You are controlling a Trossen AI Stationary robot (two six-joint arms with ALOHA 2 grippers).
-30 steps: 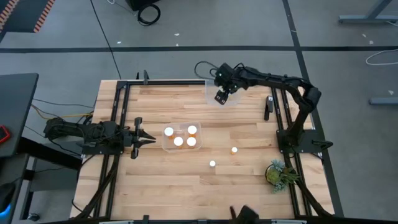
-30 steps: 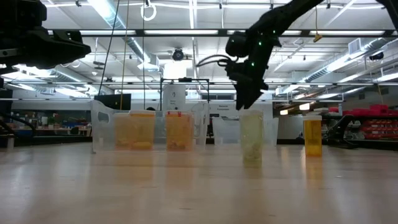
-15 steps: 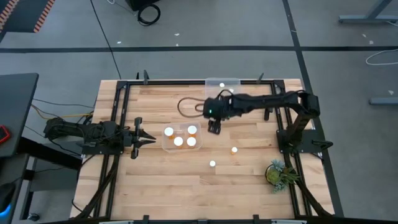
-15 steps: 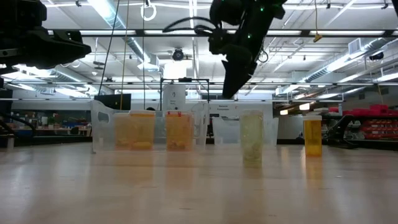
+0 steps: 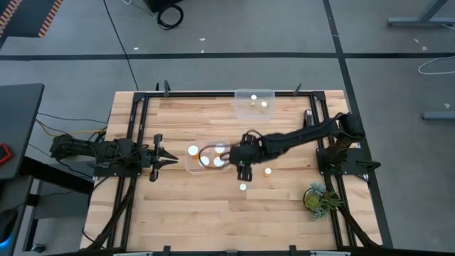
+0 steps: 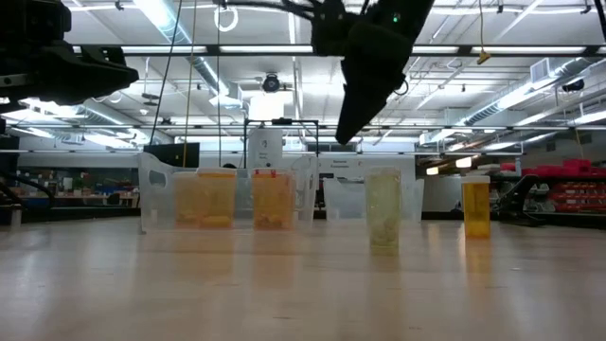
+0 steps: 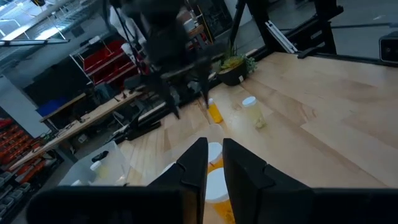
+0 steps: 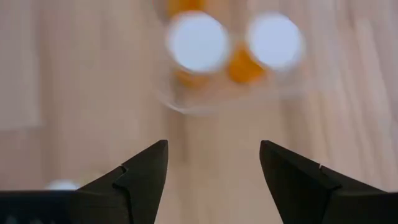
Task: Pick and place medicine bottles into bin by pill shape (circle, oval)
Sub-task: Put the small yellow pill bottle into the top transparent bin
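I need to sort the paler loose bottle by pill shape into the far bin, so I should next grab its white cap (image 5: 242, 187) with my right gripper.
Two loose medicine bottles stand on the wooden table, one (image 5: 268, 171) amber with a white cap, the other (image 5: 243, 187) paler. Both show in the low view (image 6: 475, 206) (image 6: 383, 205). A clear bin (image 5: 189, 165) at mid-table holds several white-capped bottles (image 5: 193, 150). A second clear bin (image 5: 254, 102) at the far edge holds two bottles. My right gripper (image 5: 242, 173) hangs open above the table, between the mid-table bin and the loose bottles, slanting down, with nothing between its fingers (image 8: 144, 167). My left gripper (image 5: 169, 161) hangs slightly open and level at the left, beside the mid-table bin.
A small green plant (image 5: 318, 198) stands at the near right corner. Black frame rails (image 5: 138, 135) run along the table's left, right and far sides. Bare wood lies along the near edge. The right arm (image 5: 298, 136) stretches across the table's right half.
My right gripper has swung from above the far bin toward the table's near edge and leftward, rolling as it went. It now hangs by the mid-table bin and stays open. The far bin stands uncovered.
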